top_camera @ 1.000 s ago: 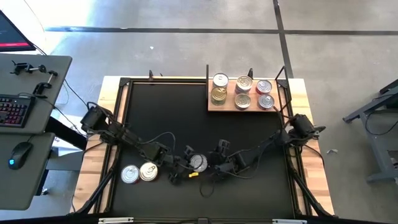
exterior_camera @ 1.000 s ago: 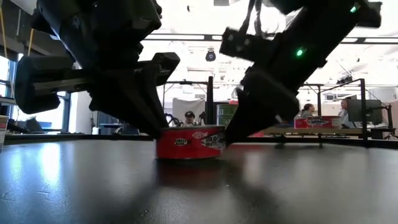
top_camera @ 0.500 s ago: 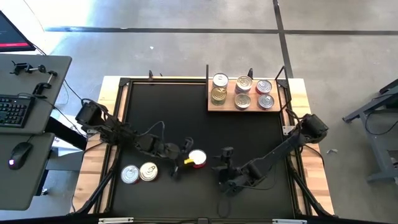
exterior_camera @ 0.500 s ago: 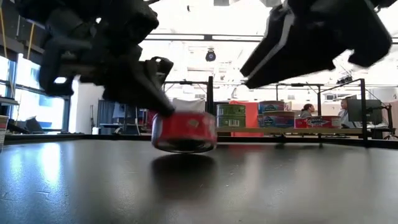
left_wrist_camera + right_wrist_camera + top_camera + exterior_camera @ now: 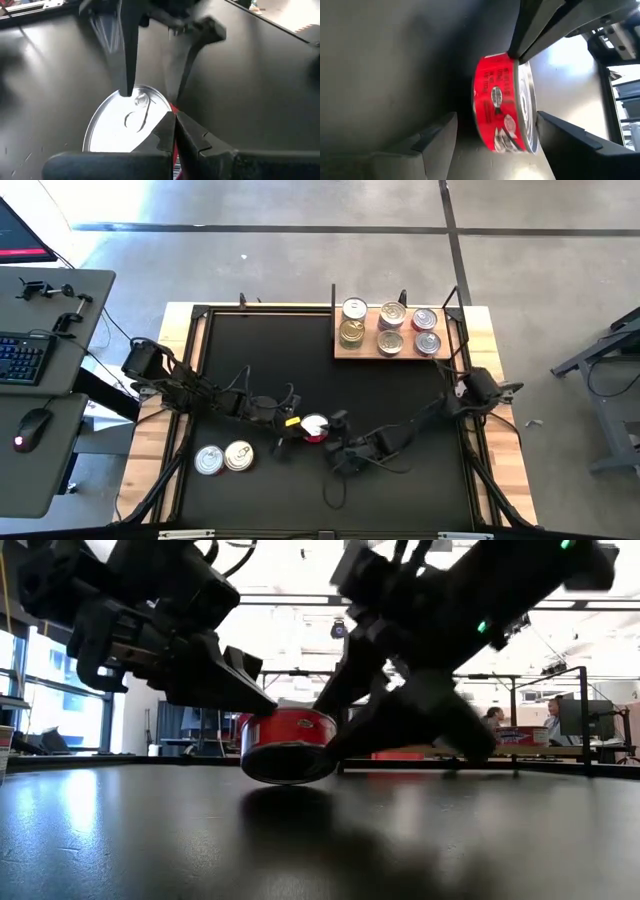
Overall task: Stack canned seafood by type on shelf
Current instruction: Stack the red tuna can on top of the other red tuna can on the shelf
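I need to stack the can by type, so next I should use my right gripper to grab the red-sided can's lid and bottom (image 5: 314,423) (image 5: 526,107).
A red-sided can (image 5: 314,427) with a silver pull-tab lid (image 5: 120,125) hangs tilted just above the black mat (image 5: 400,400), near the middle. My left gripper (image 5: 296,424) reaches it from the table's left and is shut on its edge. My right gripper (image 5: 333,430) comes from the right, open. One of its fingers (image 5: 126,65) stands over the lid, the other (image 5: 437,137) on the side of the can's bottom. The wooden shelf (image 5: 345,352) at the far right carries several cans. My left gripper pinches the can's rim (image 5: 172,107), where lid meets red wall, on the side toward the table's left. Its fingers (image 5: 250,695) slant down from the left. The can (image 5: 290,745) is clear of the mat and tilted. My right gripper has one fingertip close over the lid (image 5: 529,100); I cannot tell whether it touches.
Two silver- and gold-lidded cans (image 5: 208,460) (image 5: 238,456) lie side by side on the mat near the front left. Both arms' cables cross the mat's middle. A desk with keyboard and mouse (image 5: 30,370) stands left of the table.
The red can lay flat on the mat a second ago; now it is lifted a little, tipped, and carried slightly toward the far edge by my left gripper. My right gripper drew back toward the near right, then returned to the can, rolled about its own line.
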Robot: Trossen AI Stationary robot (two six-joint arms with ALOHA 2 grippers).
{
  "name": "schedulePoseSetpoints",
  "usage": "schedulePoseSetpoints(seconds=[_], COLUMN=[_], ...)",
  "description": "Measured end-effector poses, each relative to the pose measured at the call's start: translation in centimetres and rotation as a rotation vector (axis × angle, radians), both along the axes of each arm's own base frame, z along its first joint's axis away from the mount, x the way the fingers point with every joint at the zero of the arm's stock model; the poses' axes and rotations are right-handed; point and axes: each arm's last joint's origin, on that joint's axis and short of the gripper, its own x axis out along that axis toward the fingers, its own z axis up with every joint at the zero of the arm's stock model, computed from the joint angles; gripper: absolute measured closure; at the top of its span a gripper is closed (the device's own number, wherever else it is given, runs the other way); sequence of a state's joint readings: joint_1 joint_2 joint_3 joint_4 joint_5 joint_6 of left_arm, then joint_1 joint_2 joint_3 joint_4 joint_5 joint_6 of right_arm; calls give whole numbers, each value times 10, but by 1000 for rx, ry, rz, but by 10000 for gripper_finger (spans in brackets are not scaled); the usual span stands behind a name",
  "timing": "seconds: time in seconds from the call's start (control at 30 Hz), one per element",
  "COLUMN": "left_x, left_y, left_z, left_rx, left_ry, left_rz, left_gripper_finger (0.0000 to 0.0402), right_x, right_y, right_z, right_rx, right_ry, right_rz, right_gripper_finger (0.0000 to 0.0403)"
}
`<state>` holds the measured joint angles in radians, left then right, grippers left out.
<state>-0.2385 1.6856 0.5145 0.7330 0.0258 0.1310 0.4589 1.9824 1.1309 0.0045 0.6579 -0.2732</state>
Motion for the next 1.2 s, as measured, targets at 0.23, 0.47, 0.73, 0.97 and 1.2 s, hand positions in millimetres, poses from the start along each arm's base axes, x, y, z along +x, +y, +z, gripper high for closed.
schedulePoseSetpoints(seconds=[0.23, 0.47, 0.73, 0.97, 1.2], left_x=[-1, -1, -11, -17, -16], left_y=[0, 0, 12, 17, 9], left_z=[0, 3, 18, 27, 31], left_rx=[-5, -11, 168, 151, 38], left_ry=[-19, -36, -6, -7, -50], left_rz=[-1, 35, 320, 457, 475], left_gripper_finger=[401, 401, 401, 401, 401], right_x=[13, 12, 0, -25, -54], right_y=[-11, -9, -4, -15, -92], right_z=[-25, -26, 16, 104, 147], right_rx=[-59, -20, 26, 83, -49], right_ry=[-36, -87, 43, 218, 440], right_rz=[-78, -154, -255, -560, -756], right_gripper_finger=[142, 208, 285, 285, 285])
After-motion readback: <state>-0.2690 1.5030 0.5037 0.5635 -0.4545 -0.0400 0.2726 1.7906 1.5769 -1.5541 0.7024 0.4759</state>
